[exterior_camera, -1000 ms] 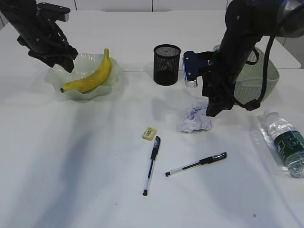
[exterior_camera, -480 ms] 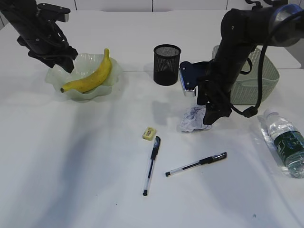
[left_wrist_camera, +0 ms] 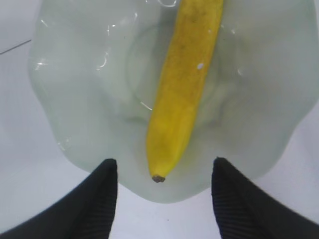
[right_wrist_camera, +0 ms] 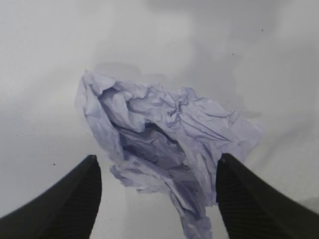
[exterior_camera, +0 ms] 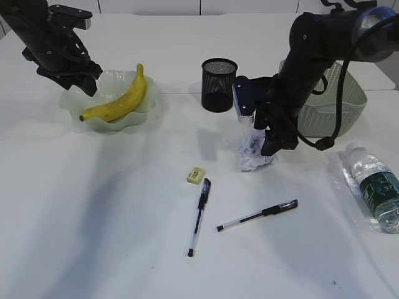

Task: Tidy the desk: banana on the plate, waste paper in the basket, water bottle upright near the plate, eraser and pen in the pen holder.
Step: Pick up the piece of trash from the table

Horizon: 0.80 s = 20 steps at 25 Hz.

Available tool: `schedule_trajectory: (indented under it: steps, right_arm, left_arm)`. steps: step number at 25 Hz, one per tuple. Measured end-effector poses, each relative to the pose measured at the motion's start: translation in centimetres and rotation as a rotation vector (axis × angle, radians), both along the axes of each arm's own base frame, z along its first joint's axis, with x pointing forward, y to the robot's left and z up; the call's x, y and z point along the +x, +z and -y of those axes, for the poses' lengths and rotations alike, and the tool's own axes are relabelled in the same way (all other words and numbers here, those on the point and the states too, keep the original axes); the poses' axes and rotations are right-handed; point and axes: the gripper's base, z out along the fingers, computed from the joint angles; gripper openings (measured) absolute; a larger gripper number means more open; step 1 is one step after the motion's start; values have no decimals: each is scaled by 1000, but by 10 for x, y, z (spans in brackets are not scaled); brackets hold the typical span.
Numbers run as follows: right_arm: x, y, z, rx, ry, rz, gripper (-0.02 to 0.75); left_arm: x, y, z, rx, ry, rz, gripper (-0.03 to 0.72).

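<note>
The crumpled waste paper is wide at its open part. My right gripper needs to grip the paper by its narrow creased end (exterior_camera: 259, 139) next.
The banana (exterior_camera: 118, 99) (left_wrist_camera: 187, 84) lies in the pale green plate (exterior_camera: 75, 103) (left_wrist_camera: 84, 99). My left gripper (exterior_camera: 89, 84) (left_wrist_camera: 163, 167) hangs open just above the plate's near rim, holding nothing. The crumpled waste paper (exterior_camera: 254, 154) (right_wrist_camera: 164, 139) lies on the desk, and my right gripper (exterior_camera: 272, 147) (right_wrist_camera: 157, 164) is down over it, open, its fingers on either side of the paper's near part. The water bottle (exterior_camera: 374, 190) lies on its side at the right. The eraser (exterior_camera: 196, 175) and two pens (exterior_camera: 199, 215) (exterior_camera: 257, 215) lie mid-desk. The pen holder (exterior_camera: 219, 85) stands upright.
The grey-green basket (exterior_camera: 336, 99) stands behind my right arm at the back right. The pen holder stands just left of that arm's wrist.
My right gripper has shifted left and come down over the waste paper, which now looks narrower and more bunched. The left arm and the other things have not moved.
</note>
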Motion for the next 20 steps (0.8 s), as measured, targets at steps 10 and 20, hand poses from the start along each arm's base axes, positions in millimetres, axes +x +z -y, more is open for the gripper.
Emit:
schedule_trajectory:
  steps: [10, 20]
  right_arm:
    - [4, 1, -2, -16, 137, 75, 535]
    - [7, -21, -2, -30, 169, 44, 534]
  left_arm:
    - [0, 0, 0, 0, 0, -2, 420]
    - [-1, 0, 0, 0, 2, -9, 420]
